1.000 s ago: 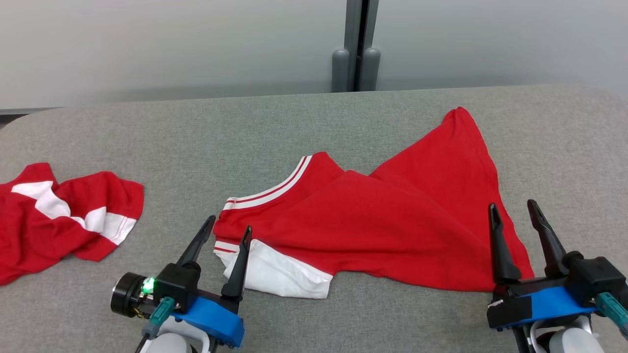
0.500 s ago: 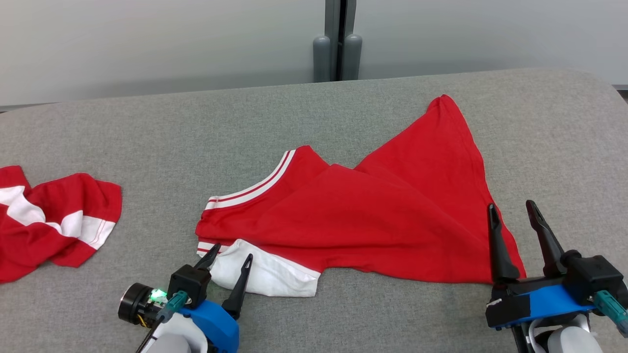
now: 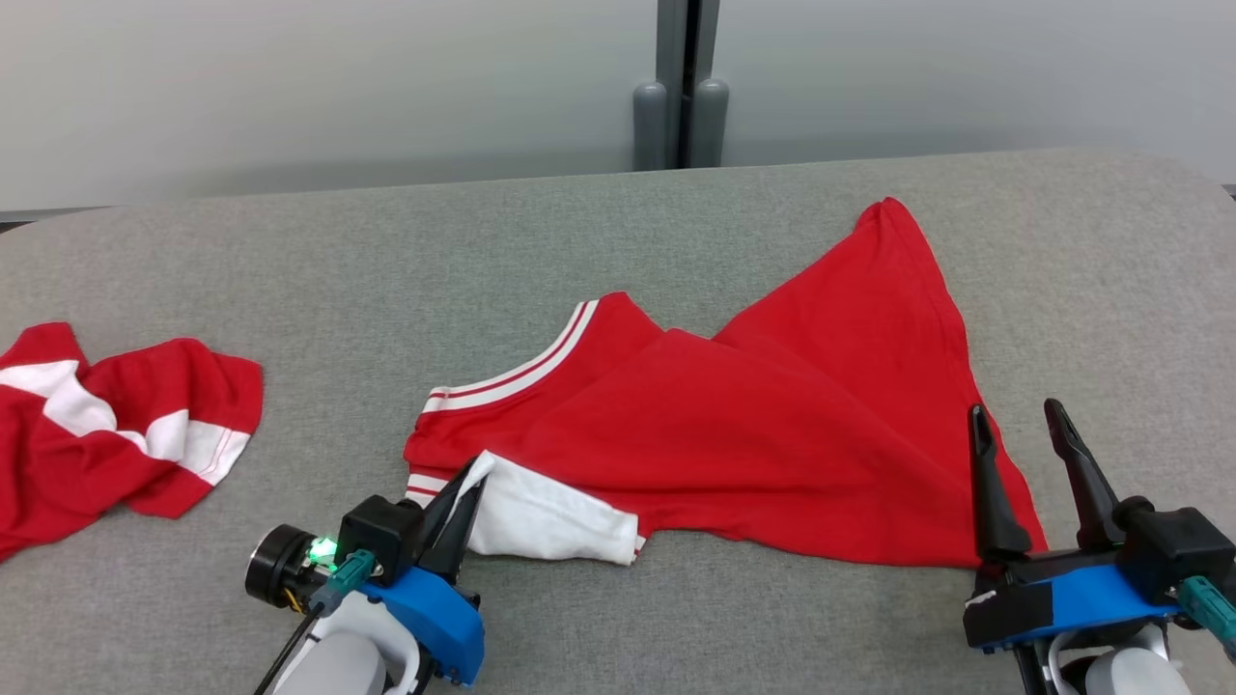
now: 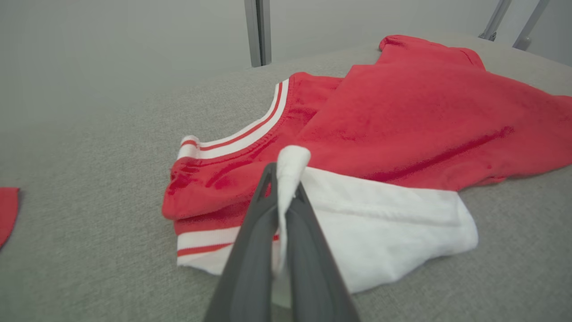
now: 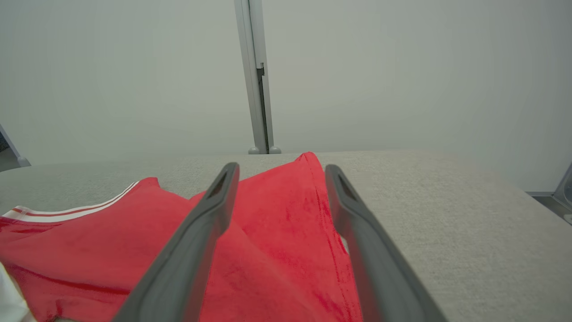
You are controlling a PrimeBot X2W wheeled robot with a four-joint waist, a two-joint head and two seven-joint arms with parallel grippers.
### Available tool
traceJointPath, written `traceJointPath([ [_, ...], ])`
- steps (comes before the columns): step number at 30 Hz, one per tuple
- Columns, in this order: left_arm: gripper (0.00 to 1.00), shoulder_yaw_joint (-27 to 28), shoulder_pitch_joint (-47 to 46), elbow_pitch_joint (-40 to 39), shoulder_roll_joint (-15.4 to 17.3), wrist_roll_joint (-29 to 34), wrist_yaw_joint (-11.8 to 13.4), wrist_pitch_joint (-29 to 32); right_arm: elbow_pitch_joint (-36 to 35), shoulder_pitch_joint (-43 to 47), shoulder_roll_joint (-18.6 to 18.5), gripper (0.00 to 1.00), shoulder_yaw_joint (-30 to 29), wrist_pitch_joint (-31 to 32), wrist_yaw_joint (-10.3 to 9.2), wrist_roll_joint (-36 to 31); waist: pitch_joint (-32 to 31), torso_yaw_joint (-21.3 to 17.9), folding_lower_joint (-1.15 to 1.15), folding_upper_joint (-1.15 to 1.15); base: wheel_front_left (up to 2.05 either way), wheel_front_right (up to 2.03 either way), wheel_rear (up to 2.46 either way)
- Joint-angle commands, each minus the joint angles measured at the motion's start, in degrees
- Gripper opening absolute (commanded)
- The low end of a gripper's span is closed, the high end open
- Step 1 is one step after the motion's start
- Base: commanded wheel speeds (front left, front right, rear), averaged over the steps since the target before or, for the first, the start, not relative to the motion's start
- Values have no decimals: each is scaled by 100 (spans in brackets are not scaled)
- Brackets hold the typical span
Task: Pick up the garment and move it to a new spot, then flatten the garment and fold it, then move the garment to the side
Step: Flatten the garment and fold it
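The shirt [image 3: 742, 440] is spread out and slack, so the robot's right gripper will next pinch its red hem corner [image 3: 1034, 542].
The garment [image 3: 772, 415] is a red shirt with white striped trim and a white sleeve [image 3: 550, 521], spread unevenly across the middle of the grey table [image 3: 579, 241]. My left gripper [image 3: 463, 487] is shut on the near-left corner of the white sleeve; in the left wrist view a fold of white cloth [image 4: 288, 174] sticks up between the pinched fingers of that gripper [image 4: 281, 179]. My right gripper [image 3: 1019, 415] stands open above the garment's near-right edge, with nothing gripped.
A second crumpled red-and-white garment [image 3: 106, 425] lies at the table's left edge. A grey post [image 3: 681, 87] stands against the pale wall behind the table. Bare grey cloth surface stretches along the back and the far right.
My left gripper has closed on the white sleeve's corner, which now bunches up between its fingers. The head view shifted a little. The right gripper has stayed open in place.
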Motion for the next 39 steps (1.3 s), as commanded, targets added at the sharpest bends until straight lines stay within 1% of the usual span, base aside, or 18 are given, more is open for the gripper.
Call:
traceJointPath([
  [1,0,37,126,-143,73,56,-3,-16,1,52,-1,100,-13,-21,1,42,-8,55,0,0,0,0,0],
  [3,0,47,305,-456,93,96,-4,-16,-4,101,-1,100,-35,-20,1,59,-33,167,0,0,0,0,0],
  [8,0,20,766,-1222,295,180,-4,-16,-17,146,-3,100,-35,-20,1,92,-50,449,0,0,0,0,0],
  [10,0,-173,951,-1479,386,92,-4,-16,-19,159,-3,100,-38,-20,1,91,-38,552,0,0,0,0,0],
  [11,14,-279,1015,-1579,462,2,-4,-16,-11,159,-4,100,-36,-20,1,98,-32,595,0,0,0,0,0],
  [12,31,-378,1084,-1626,539,-60,-3,-16,-1,161,-4,100,-38,-20,1,97,-25,638,0,0,0,0,0],
  [13,88,-411,1144,-1622,594,-83,-3,-16,4,155,-4,100,-30,-21,1,93,-21,675,0,0,0,0,0],
  [14,100,-460,1208,-1575,606,-96,-3,-16,13,148,-3,100,-34,-20,1,97,-18,706,0,0,0,0,0],
  [18,100,-245,1375,-1630,477,-91,-3,-16,34,159,-4,100,-60,-20,1,89,-37,799,0,0,0,0,0],
  [22,100,54,1524,-1888,385,49,-3,-16,55,176,-4,100,-57,-21,1,77,-101,829,0,0,0,0,0],
  [29,100,640,1662,-2263,222,397,-3,-16,90,188,-4,100,-10,-20,1,92,-227,742,0,0,0,0,0],
  [33,100,929,1491,-2266,120,512,-3,-17,104,191,-4,100,11,-20,1,95,-245,647,0,0,0,0,0],
  [39,100,1115,1087,-2245,288,429,-3,-16,101,101,-4,100,44,-20,1,77,-166,477,0,0,0,0,0],
])
